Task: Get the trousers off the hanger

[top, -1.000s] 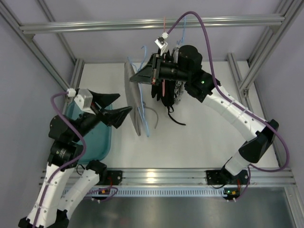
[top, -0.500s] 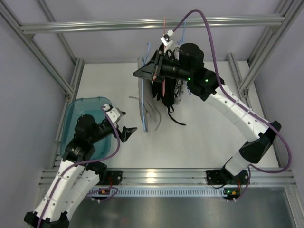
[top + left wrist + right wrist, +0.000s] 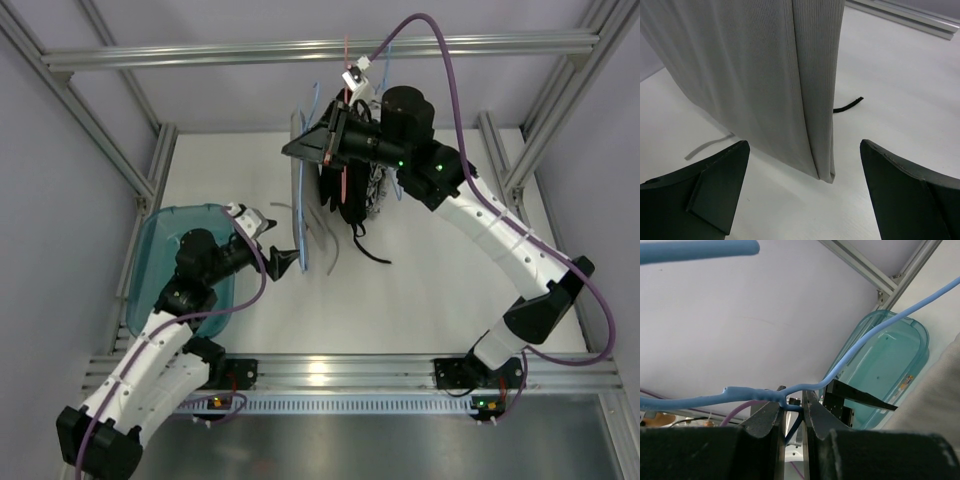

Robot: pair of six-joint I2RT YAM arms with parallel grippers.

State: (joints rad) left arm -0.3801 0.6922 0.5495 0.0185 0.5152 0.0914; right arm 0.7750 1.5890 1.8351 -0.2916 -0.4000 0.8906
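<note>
I will pull the trousers off the hanger, so next I will grab the trousers' folded lower edge (image 3: 299,251) (image 3: 818,164) with my left gripper.
The grey-beige trousers (image 3: 296,195) hang edge-on from the light blue wire hanger (image 3: 304,232), above the table. My right gripper (image 3: 306,150) is shut on the hanger's wire near its twisted neck (image 3: 790,402) and holds it up. In the left wrist view the trousers' folded lower edge (image 3: 790,85) hangs just above the table, ahead of and between my open fingers. My left gripper (image 3: 284,262) is open and empty, low, just left of the trousers' bottom. A grey drawstring (image 3: 707,146) lies on the table.
A teal bin (image 3: 160,245) sits at the left edge, under my left arm. A black garment (image 3: 350,205) and a patterned garment (image 3: 378,190) hang right of the trousers, with a red-orange hanger (image 3: 346,50) above. A black cord (image 3: 847,104) lies on the table.
My left gripper has dropped from over the bin and moved right, to the bottom of the trousers. My right gripper has shifted the hanger and trousers slightly right and back.
</note>
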